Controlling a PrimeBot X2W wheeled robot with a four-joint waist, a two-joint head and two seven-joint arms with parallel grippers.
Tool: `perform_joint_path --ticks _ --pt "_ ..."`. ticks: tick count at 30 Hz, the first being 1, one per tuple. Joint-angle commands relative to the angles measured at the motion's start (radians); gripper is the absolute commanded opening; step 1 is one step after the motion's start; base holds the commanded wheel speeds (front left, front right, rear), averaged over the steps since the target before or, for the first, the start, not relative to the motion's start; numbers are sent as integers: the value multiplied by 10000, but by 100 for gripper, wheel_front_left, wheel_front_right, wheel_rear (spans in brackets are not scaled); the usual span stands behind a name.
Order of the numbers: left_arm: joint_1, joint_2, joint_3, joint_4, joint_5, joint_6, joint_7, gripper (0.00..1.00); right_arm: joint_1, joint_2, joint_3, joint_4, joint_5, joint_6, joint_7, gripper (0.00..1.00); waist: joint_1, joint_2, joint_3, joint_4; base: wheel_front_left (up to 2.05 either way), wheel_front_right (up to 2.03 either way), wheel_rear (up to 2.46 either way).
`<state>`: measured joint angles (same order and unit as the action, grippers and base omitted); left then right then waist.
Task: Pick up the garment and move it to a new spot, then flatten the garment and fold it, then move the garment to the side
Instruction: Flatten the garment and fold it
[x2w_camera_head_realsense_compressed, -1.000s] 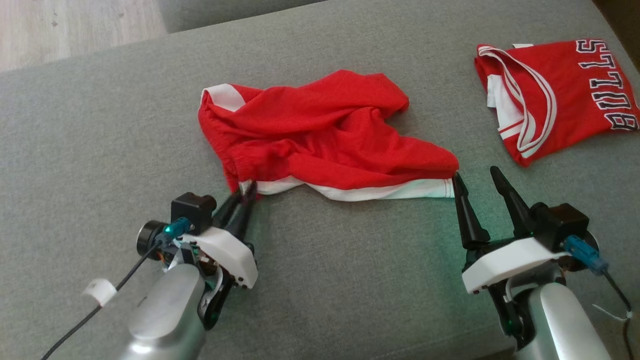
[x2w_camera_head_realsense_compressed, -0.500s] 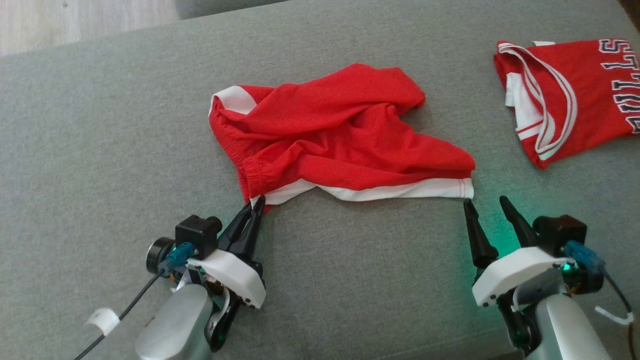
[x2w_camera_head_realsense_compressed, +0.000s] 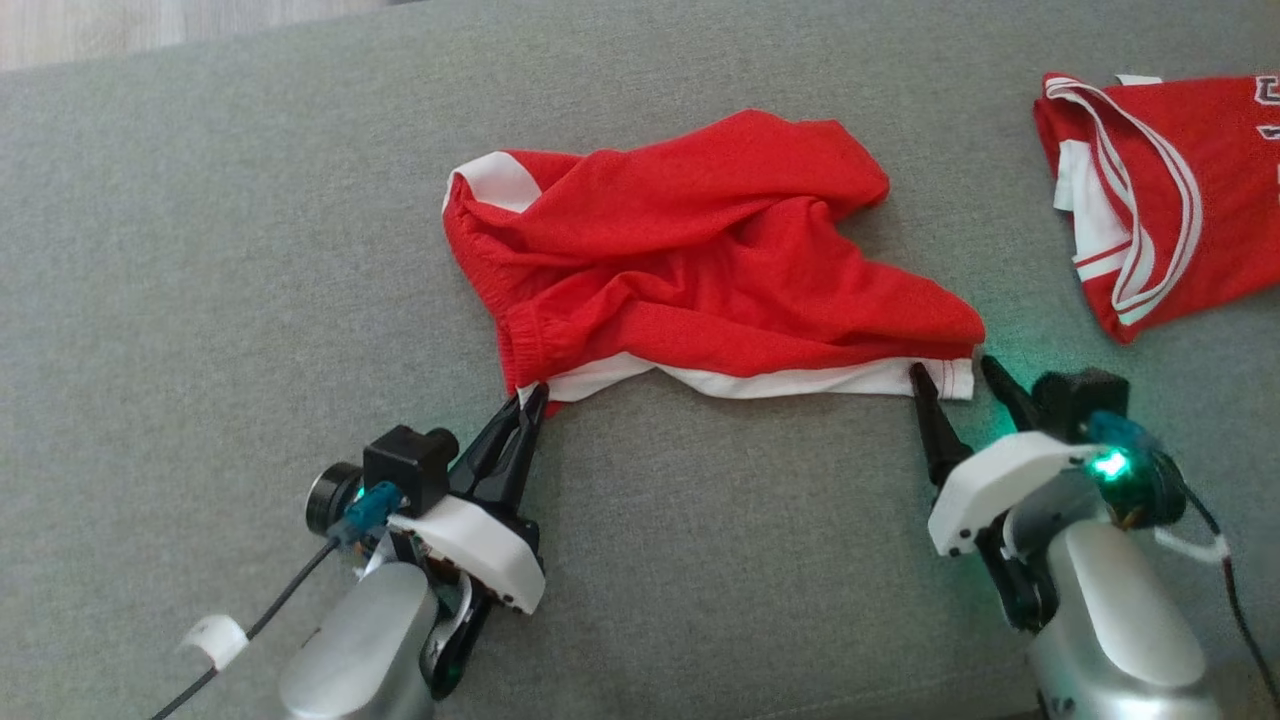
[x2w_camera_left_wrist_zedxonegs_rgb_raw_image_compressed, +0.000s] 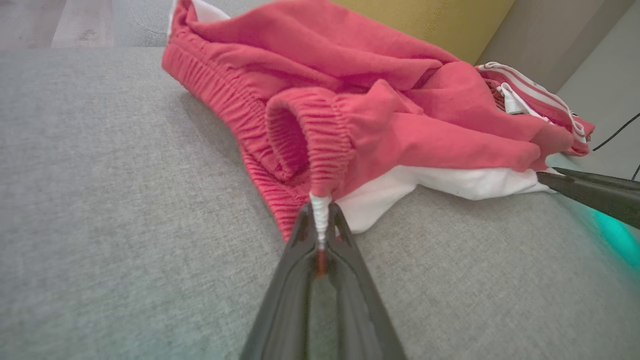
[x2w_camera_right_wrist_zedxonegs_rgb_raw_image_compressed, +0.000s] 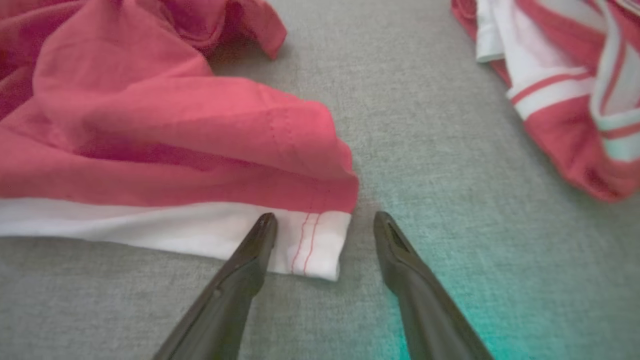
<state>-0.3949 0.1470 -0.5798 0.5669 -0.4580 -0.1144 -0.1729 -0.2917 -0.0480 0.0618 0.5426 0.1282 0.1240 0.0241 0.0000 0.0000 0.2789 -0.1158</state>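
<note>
The red shorts (x2w_camera_head_realsense_compressed: 720, 258) should be grabbed next by the white-trimmed corner of the leg hem (x2w_camera_head_realsense_compressed: 955, 379) with my right gripper. The shorts will then be flattened and folded.
The garment (x2w_camera_head_realsense_compressed: 700, 260) is a crumpled pair of red shorts with white trim, lying on the grey cushion (x2w_camera_head_realsense_compressed: 200, 250). My left gripper (x2w_camera_head_realsense_compressed: 530, 398) is shut on the near left corner of its elastic waistband; in the left wrist view the pinched fabric (x2w_camera_left_wrist_zedxonegs_rgb_raw_image_compressed: 320, 210) rises between the dark fingers (x2w_camera_left_wrist_zedxonegs_rgb_raw_image_compressed: 295, 260). My right gripper (x2w_camera_head_realsense_compressed: 950, 368) stands open at the near right white hem corner (x2w_camera_right_wrist_zedxonegs_rgb_raw_image_compressed: 315, 240), one finger (x2w_camera_right_wrist_zedxonegs_rgb_raw_image_compressed: 250, 260) over the hem and the other on bare cushion beside it.
A second red garment, a jersey (x2w_camera_head_realsense_compressed: 1160, 190) with white stripes, lies at the far right of the cushion, also in the right wrist view (x2w_camera_right_wrist_zedxonegs_rgb_raw_image_compressed: 565, 85). Wooden floor (x2w_camera_head_realsense_compressed: 90, 25) shows beyond the cushion's far left edge.
The left gripper has shut on the waistband corner. The right gripper came down so that its open fingers straddle the hem corner. The camera has shifted, sliding the scene right.
</note>
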Motion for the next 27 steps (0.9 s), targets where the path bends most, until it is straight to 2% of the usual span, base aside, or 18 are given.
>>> perform_joint_path --ticks 1,2,4,8,11,14,17,21,27 --pt "-267 149 231 -250 -47 -1 -81 0 -109 -22 409 102 -270 67 464 100 0 0 16 36 0 0 0" --pt "-263 154 221 -244 -66 -4 -76 0 -93 -22 474 187 -373 67 700 77 0 0 16 49 0 0 0" --pt "-259 164 220 -232 -106 -6 -82 0 -19 -22 619 171 -444 67 978 0 0 0 7 66 0 0 0" --pt "-224 178 285 -274 -221 -3 -211 0 264 -22 548 -398 -124 67 830 0 0 0 -120 52 0 0 0" --pt "-136 136 504 -638 -531 -33 -471 0 452 -22 453 -1321 377 67 485 0 0 0 -320 -5 0 0 0" --pt "54 66 851 -1537 -1162 -87 -660 0 626 -22 392 -2560 1012 67 546 0 0 0 -600 -33 0 0 0" --pt "317 114 1141 -2874 -2037 -129 -645 0 860 -22 394 -4026 1692 67 1250 0 0 0 -876 3 0 0 0" --pt "500 551 1343 -5010 -3353 -151 262 0 1117 -22 229 -6141 2347 67 2851 0 0 0 -1111 101 0 0 0" --pt "-161 1369 1518 -7511 -5233 -149 2593 0 552 -73 -135 -8977 3173 67 4857 0 0 0 -1012 457 0 0 0"
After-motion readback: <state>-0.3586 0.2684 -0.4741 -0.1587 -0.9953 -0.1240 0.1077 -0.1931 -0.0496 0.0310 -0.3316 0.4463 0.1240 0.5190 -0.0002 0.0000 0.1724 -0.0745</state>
